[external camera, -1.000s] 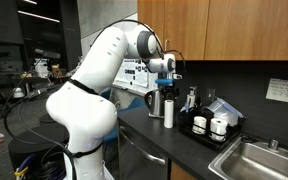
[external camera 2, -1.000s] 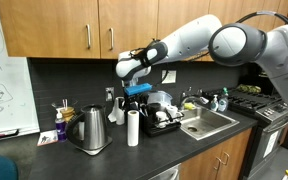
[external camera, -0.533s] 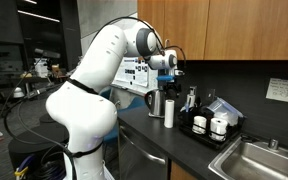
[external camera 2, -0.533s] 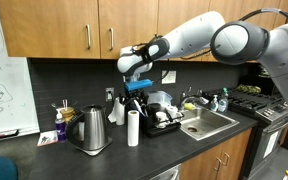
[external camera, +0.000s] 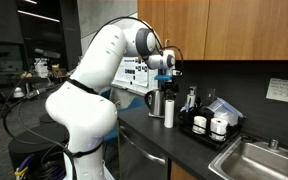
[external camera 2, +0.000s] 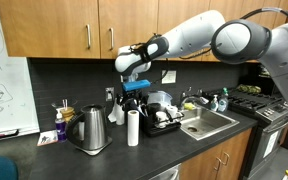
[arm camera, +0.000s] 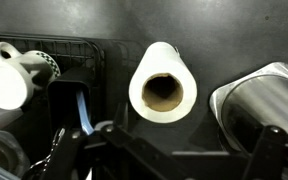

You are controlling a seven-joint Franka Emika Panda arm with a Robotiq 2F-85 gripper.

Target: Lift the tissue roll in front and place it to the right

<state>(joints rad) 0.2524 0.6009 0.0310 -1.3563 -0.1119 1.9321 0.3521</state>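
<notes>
I should grab the tissue roll [external camera 2: 133, 128] next from above, by the outer sides of its top end. Its base then stays free, so I can place it upright.
The white tissue roll [external camera 2: 133, 128] stands upright on the dark counter, in front of the dish rack; it also shows in an exterior view [external camera: 169, 110]. In the wrist view I look down on its top and brown cardboard core [arm camera: 163, 90]. My gripper [external camera 2: 132, 97] hangs a little above the roll, pointing down, and shows in an exterior view [external camera: 165, 82] as well. In the wrist view the gripper [arm camera: 169, 142] is open and empty, with its fingers spread wide to either side below the roll and not touching it.
A steel kettle [external camera 2: 92, 128] stands close beside the roll and shows in the wrist view [arm camera: 259, 100]. On the other side is a black dish rack [external camera 2: 174, 125] with mugs [arm camera: 9, 80]. Beyond it is a sink [external camera 2: 209, 122]. Cabinets hang overhead.
The gripper has shifted only slightly above the roll. The roll has not moved.
</notes>
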